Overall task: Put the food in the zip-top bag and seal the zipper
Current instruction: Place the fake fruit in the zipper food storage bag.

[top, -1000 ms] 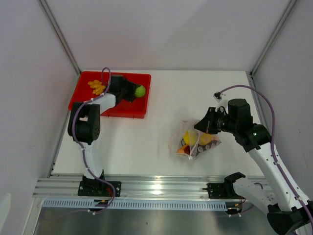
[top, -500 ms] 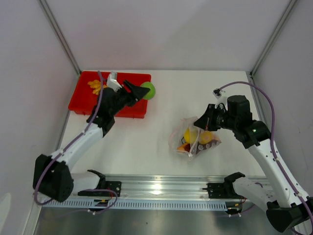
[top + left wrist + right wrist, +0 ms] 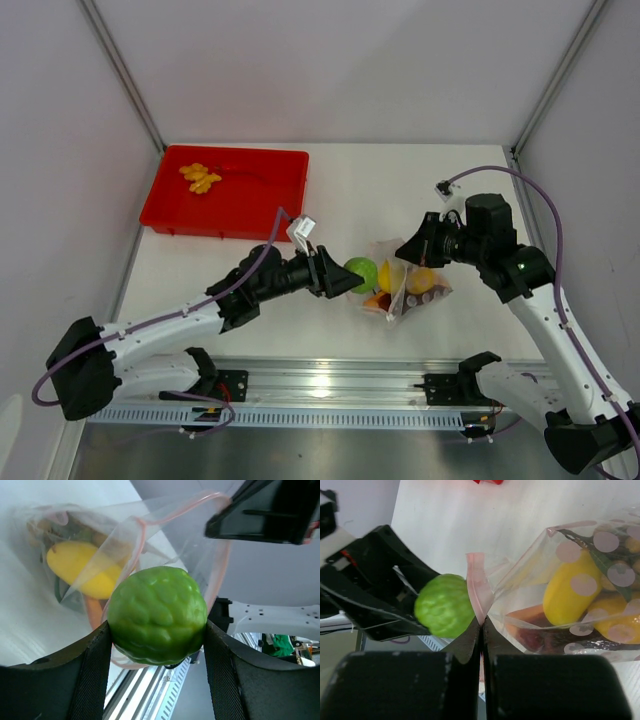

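I should keep my left gripper closed on the lime (image 3: 361, 272) and move it about 5 cm to the right and about 4 cm down, toward the yellow fruits inside the bag, before letting go. The lime is only at the opening of the bag.
My left gripper (image 3: 347, 278) (image 3: 157, 630) is shut on a bumpy green lime (image 3: 361, 272) (image 3: 157, 614) (image 3: 444, 605), held right at the mouth of the zip-top bag (image 3: 408, 287) (image 3: 165, 530) (image 3: 530, 580). My right gripper (image 3: 406, 252) (image 3: 481, 626) is shut on the bag's pink zipper (image 3: 477, 587) (image 3: 222, 565) and holds the mouth up and open. Inside the clear bag lie yellow fruits (image 3: 570, 587) (image 3: 85, 567), an orange piece (image 3: 530, 615) and other food. More orange food (image 3: 200, 178) lies in the red tray.
The red tray (image 3: 255, 205) stands at the back left of the white table. A metal rail (image 3: 320, 385) runs along the near edge, and frame posts rise at the back corners.
The left arm has swung from the red tray across to the bag, carrying the lime to the bag's mouth. The right gripper keeps its hold on the bag's edge.
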### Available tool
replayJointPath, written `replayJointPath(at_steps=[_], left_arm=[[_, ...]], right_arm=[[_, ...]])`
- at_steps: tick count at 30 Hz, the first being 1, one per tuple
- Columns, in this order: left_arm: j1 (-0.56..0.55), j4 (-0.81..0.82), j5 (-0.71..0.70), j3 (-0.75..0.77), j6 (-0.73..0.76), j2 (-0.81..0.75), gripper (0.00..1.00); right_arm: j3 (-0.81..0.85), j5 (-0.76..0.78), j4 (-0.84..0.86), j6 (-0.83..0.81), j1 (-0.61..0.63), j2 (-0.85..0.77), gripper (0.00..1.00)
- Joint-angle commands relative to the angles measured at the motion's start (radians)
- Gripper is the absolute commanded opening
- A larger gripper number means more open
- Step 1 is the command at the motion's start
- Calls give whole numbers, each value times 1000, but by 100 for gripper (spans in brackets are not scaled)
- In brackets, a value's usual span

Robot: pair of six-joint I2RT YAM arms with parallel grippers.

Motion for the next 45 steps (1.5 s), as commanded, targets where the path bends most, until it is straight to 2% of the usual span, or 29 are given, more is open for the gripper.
replayJointPath(at_steps=[1, 6, 10, 13, 15, 16, 17, 26, 31, 35, 40, 45], left_arm=[[-26, 88, -50, 2, 9, 65, 1], [-49, 90, -30, 65, 4, 176, 1], [-57, 18, -38, 166, 2, 265, 2], [-57, 57, -1, 200, 2, 308, 51], [-60, 88, 11, 205, 13, 311, 69], [-62, 88, 8, 206, 18, 306, 88], [-63, 87, 7, 209, 22, 302, 99], [-69, -14, -51, 157, 78, 162, 100], [-108, -207, -212, 134, 151, 9, 99], [-120, -283, -300, 88, 157, -86, 100], [-126, -295, -312, 47, 111, -94, 97], [-131, -277, -271, 76, 68, -19, 87]], right_arm=[[57, -45, 32, 24, 0, -26, 0], [71, -55, 35, 38, 12, -26, 0], [82, -50, 30, 33, 13, -26, 0], [89, -45, 26, 32, 13, -20, 0], [97, -42, 23, 32, 13, -20, 0], [97, -42, 20, 29, 15, -21, 0], [98, -41, 20, 30, 15, -21, 0], [117, -38, 10, 29, 12, -21, 0], [143, -39, -11, 24, 12, -20, 0], [151, -47, -16, 30, 12, -24, 0], [148, -55, -20, 32, 13, -26, 0], [149, -59, -20, 35, 13, -29, 0]])
